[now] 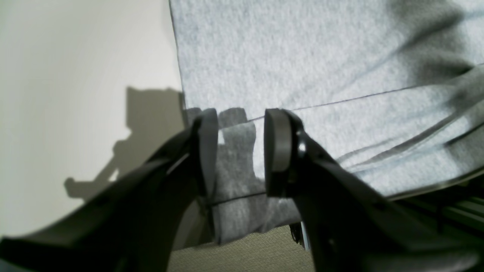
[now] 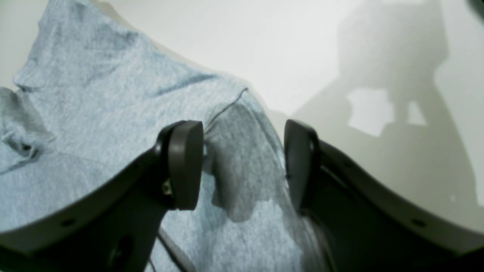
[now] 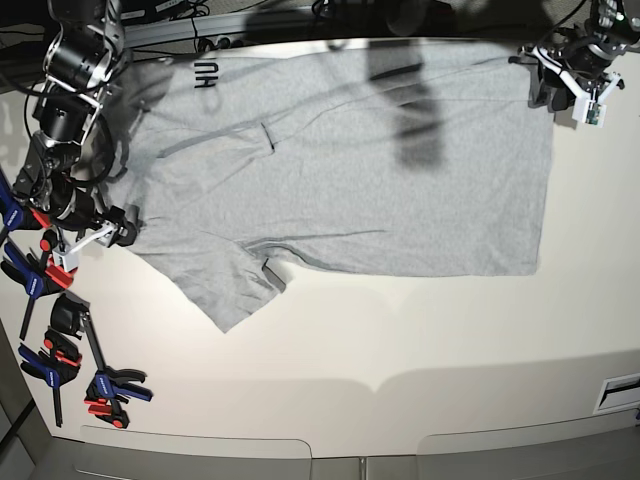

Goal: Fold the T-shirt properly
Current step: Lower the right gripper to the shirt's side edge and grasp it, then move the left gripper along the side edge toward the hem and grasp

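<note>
My right gripper closes on the T-shirt's edge next, since my fingers reach down to cloth and table on either side of it.
The light grey T-shirt (image 3: 380,170) lies spread on the white table (image 3: 400,340), with one sleeve (image 3: 235,290) pointing to the front left. Black lettering (image 3: 205,72) shows on a turned-over part at the back left. My left gripper (image 1: 242,117) is open and straddles the shirt's hem corner (image 1: 236,166) at the table's back right; it also shows in the base view (image 3: 562,82). My right gripper (image 2: 244,132) is open over the shirt's edge (image 2: 242,151), with cloth between the jaws; in the base view it is at the shirt's left side (image 3: 115,228).
Several blue and red-black spring clamps (image 3: 60,350) lie along the table's left edge. Cables (image 3: 200,15) run behind the back edge. A white slotted part (image 3: 620,390) sits at the right edge.
</note>
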You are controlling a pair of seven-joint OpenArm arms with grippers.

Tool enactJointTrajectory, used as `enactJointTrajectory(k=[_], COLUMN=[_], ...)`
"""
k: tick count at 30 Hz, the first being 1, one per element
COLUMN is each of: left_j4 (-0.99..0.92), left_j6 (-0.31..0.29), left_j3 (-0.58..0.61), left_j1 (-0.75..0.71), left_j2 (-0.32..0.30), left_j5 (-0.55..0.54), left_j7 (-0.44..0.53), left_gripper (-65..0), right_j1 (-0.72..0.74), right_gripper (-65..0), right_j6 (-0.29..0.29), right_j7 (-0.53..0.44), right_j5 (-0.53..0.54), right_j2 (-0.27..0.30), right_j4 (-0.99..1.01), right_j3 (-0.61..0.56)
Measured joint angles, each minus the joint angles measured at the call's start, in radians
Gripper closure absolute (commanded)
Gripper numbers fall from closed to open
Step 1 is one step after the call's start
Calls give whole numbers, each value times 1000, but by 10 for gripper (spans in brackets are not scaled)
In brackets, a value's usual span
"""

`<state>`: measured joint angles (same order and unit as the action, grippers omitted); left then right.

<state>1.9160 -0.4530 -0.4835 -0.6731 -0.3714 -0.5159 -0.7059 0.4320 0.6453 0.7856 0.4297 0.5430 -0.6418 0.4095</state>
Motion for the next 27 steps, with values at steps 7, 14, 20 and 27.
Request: enactJointTrajectory(k=[7,14,20,27], left_j4=[0,0,0,0], left_j6=[0,0,0,0], left_j3=[0,0,0,0], left_j1=[0,0,0,0], left_j2=[0,0,0,0], left_j5=[0,0,0,0], left_j7=[0,0,0,3], left_gripper=[-192,-192,-192,-192], right_j1=[-2,-2,-3,-8], right_gripper=[-319,-318,-233,0], right_j6=[26,27,29,28], right_j7=[24,31,18,-16], right_j5=[57,68,68,65], right_j2=[-1,-4,-5,-8], right_j4=[2,2,6,7], right_j3=[0,0,0,0])
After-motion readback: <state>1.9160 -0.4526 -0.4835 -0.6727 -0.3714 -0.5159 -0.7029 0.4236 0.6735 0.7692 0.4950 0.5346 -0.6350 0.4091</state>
